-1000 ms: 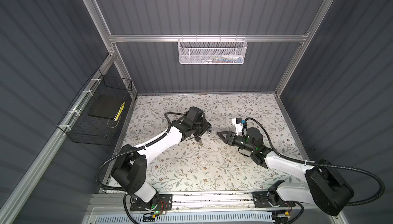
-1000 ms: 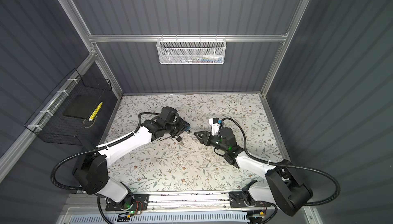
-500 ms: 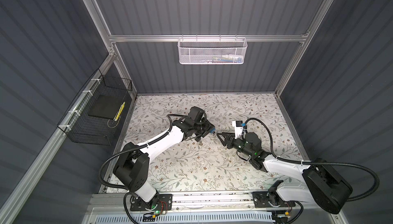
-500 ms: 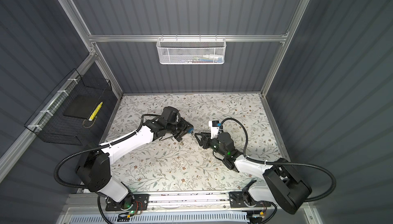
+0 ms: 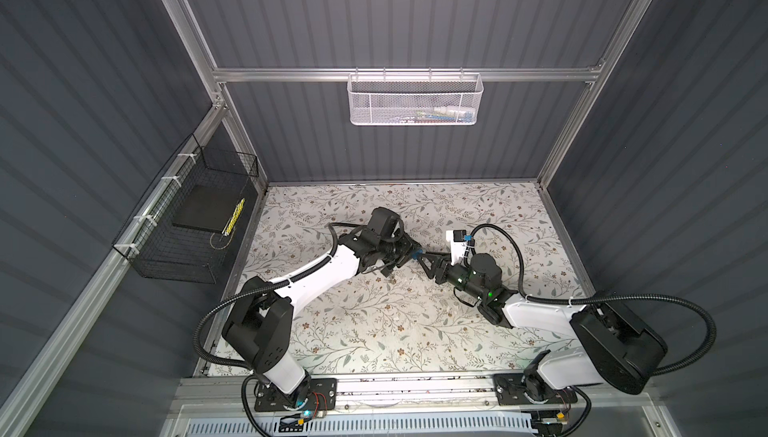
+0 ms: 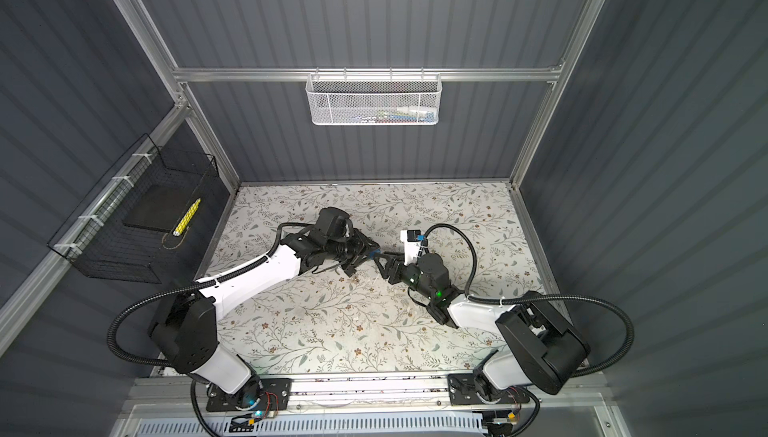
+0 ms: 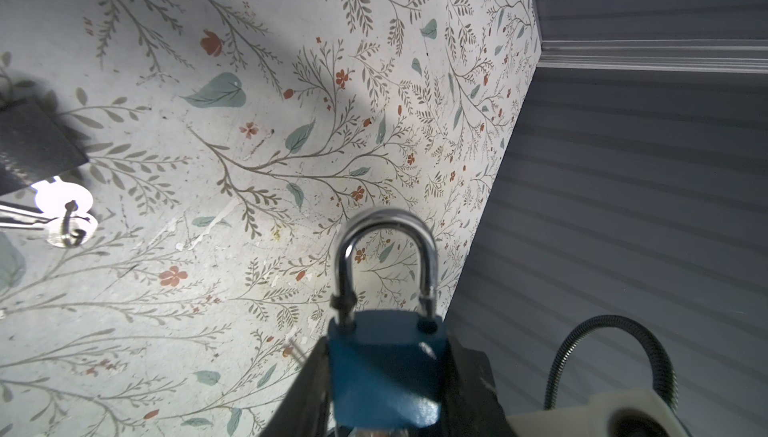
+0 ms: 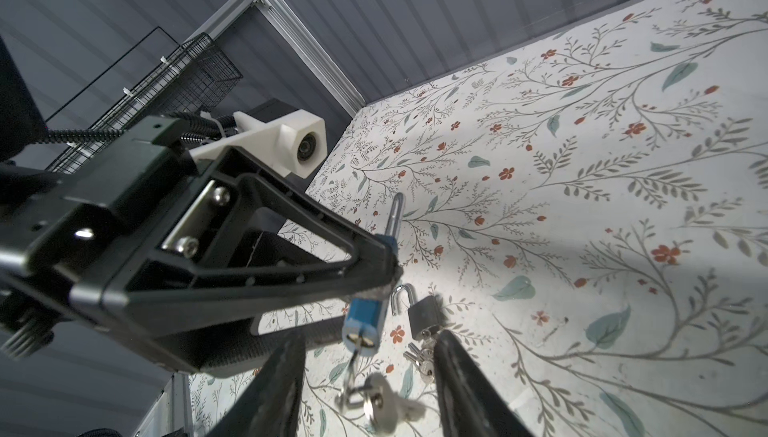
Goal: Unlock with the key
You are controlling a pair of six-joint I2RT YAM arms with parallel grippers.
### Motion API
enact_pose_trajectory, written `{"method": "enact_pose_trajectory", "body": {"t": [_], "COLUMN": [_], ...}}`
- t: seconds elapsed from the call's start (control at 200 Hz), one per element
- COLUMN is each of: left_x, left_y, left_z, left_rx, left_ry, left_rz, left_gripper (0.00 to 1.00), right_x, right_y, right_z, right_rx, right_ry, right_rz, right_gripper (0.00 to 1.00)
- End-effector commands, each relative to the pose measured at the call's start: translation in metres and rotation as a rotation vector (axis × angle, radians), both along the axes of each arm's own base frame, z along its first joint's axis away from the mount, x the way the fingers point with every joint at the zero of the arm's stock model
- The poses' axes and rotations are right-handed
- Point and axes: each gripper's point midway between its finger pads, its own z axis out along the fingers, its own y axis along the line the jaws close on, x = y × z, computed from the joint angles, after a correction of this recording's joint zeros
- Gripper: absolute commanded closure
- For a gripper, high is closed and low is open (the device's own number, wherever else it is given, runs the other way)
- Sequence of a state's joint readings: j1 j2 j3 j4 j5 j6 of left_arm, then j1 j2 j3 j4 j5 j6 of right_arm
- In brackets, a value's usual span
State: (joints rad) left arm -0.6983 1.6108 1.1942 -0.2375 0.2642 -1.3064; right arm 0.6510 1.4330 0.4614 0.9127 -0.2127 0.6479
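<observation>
The steel shackle stays free to swing open if my right gripper grabs the blue padlock's body (image 5: 417,254) at its key end, so my right gripper needs to do that next.
A blue padlock (image 7: 386,368) is held in the air over the middle of the floral table, with my left gripper (image 7: 388,397) shut on its body. Its steel shackle (image 7: 386,227) sticks out past the fingers; I cannot tell whether it is latched. In the right wrist view a key (image 8: 353,366) is stuck in the bottom of the blue padlock (image 8: 363,320), and a ring with a second key (image 8: 376,399) dangles from it. My right gripper (image 8: 368,389) is open, its fingers either side of the hanging keys without touching them. In both top views the two grippers meet tip to tip (image 5: 415,254) (image 6: 376,254).
A dark grey padlock (image 8: 422,310) with its shackle swung open lies on the table under the grippers, its keys (image 8: 419,358) beside it. A white mesh basket (image 5: 415,100) hangs on the back wall. A black wire basket (image 5: 195,223) hangs on the left wall.
My right gripper has moved left, towards the blue padlock, and its fingers now flank the hanging keys. My left gripper has carried the padlock a little to the right.
</observation>
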Motion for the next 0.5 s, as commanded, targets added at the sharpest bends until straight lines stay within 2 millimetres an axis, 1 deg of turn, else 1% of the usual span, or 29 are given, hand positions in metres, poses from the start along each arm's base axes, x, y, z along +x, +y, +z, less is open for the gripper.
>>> {"method": "enact_pose_trajectory", "body": {"t": [0.0, 0.17, 0.23, 0.355, 0.495], "left_x": [0.005, 0.005, 0.005, 0.005, 0.006], "left_y": [-0.010, -0.013, -0.014, -0.015, -0.015], "left_z": [0.013, 0.014, 0.014, 0.013, 0.015], "left_rx": [-0.056, -0.074, -0.080, -0.086, -0.089], "left_ry": [-0.013, -0.007, -0.002, 0.001, -0.002], "left_rz": [-0.012, -0.018, -0.018, -0.016, -0.016], "left_gripper": [0.86, 0.85, 0.85, 0.85, 0.82], "right_x": [0.006, 0.013, 0.016, 0.020, 0.020], "right_y": [0.008, 0.011, 0.011, 0.013, 0.013], "right_z": [0.014, 0.013, 0.012, 0.010, 0.007], "right_rx": [0.029, 0.026, 0.023, 0.021, 0.019], "right_ry": [-0.030, -0.022, -0.021, -0.010, 0.001], "right_rz": [0.004, -0.005, -0.017, -0.023, -0.025], "right_gripper": [0.49, 0.51, 0.54, 0.65, 0.80]}}
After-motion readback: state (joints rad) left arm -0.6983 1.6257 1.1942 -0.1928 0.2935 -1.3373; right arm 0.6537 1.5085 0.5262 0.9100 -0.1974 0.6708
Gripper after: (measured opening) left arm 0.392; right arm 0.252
